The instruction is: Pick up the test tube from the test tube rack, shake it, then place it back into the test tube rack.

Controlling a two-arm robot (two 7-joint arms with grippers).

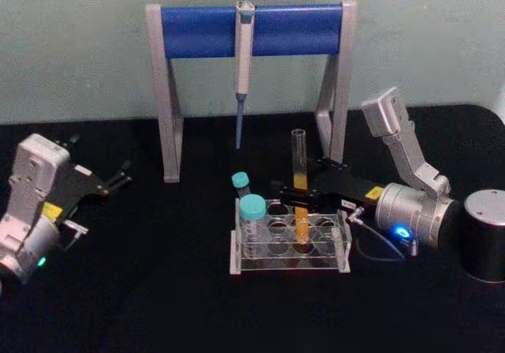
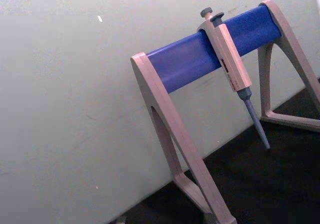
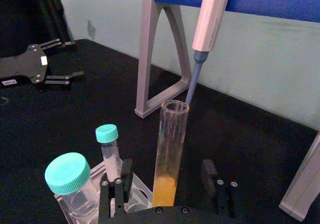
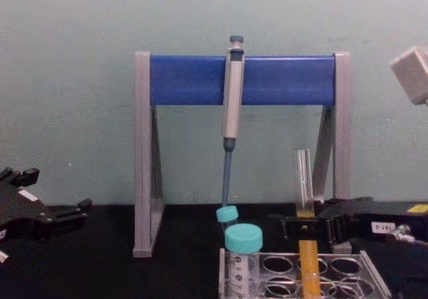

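Observation:
Next, my right gripper grabs the test tube by its middle near the liquid's top (image 4: 305, 216), which leaves its opening (image 4: 302, 151) free to lift and shake the test tube.
The test tube (image 1: 299, 159) is tall, clear and uncapped, with orange-yellow liquid in its lower part. It stands upright in a back-row hole of the pale translucent test tube rack (image 1: 344, 246). My right gripper (image 1: 301, 190) reaches in from the right at mid-height of the tube. In the right wrist view its black fingers (image 3: 116, 188) stand open on either side of the test tube (image 3: 170, 144), with a gap on each side. My left gripper (image 1: 117, 179) is held open above the table far to the left, away from the rack.
Two teal-capped vials (image 1: 252, 211) stand at the rack's left end. Behind the rack is a blue-and-grey pipette stand (image 1: 197, 31) with a pipette (image 1: 244, 61) hanging tip-down close to the tube. A black cylinder (image 1: 483, 234) sits at the right edge.

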